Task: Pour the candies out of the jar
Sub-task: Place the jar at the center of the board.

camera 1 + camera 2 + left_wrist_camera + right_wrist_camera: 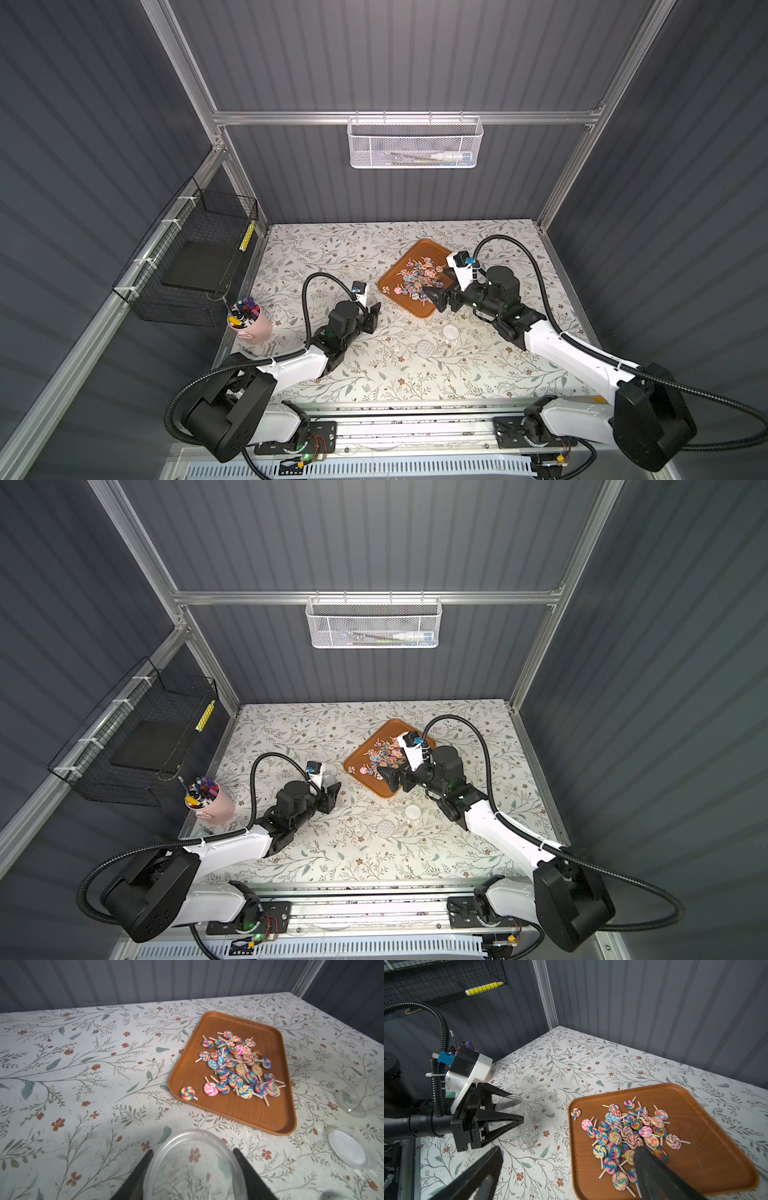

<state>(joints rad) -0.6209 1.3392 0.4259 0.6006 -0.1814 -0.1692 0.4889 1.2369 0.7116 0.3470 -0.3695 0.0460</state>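
My left gripper releases the jar (371, 300) now, since the jar has its base on the flat table, clear of the tray, and would stay standing.
The candies (419, 276) (236, 1066) (627, 1134), small swirled lollipops on white sticks, lie heaped on a brown tray (430, 250) (384, 731) (239, 1109) (708, 1142). The clear jar (195, 1169) (519, 1124) (371, 300) stands upright and empty on the table, left of the tray. My left gripper (192, 1151) (515, 1107) (373, 311) is shut on the jar, one finger on each side near its mouth. My right gripper (568, 1150) (440, 289) (394, 766) hangs open over the tray's near corner, holding nothing.
A white lid (450, 331) (349, 1149) and a round clear ribbed piece (424, 346) lie on the table in front of the tray. Another clear container (361, 1095) lies beside the tray. A pink cup of marker pens (249, 322) stands at the left edge under a black wire basket (187, 266).
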